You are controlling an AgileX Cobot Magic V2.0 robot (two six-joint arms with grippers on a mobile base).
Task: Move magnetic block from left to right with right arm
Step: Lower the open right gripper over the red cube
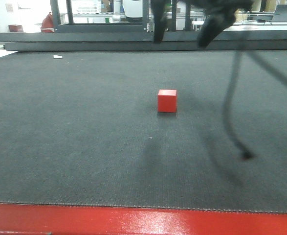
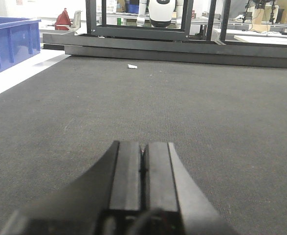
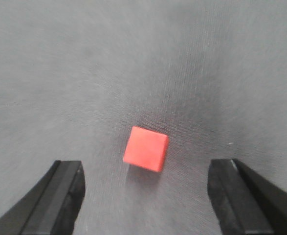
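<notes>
My right gripper is going to grip the opposite sides of the magnetic block [image 1: 166, 100] next, so that it can carry the block away from the dark grey mat [image 1: 109, 127].
The magnetic block [image 1: 166, 100], a small plain red cube, sits alone on the dark grey mat near the middle. In the front view my right gripper [image 1: 182, 32] hangs high above and behind it, its two dark fingers spread apart. From the right wrist the block [image 3: 145, 148] lies flat on the mat between and slightly ahead of the open right gripper [image 3: 144, 177], touching neither finger. My left gripper [image 2: 143, 146] rests low over bare mat, shut with nothing in it; the block is out of its view.
Dark cables [image 1: 231, 107] droop from the right arm to the mat right of the block. A small white scrap [image 1: 58, 57] lies far back left. A blue bin [image 2: 11, 41] stands at the left, a black frame [image 2: 148, 41] along the back, a red table edge [image 1: 143, 223] in front.
</notes>
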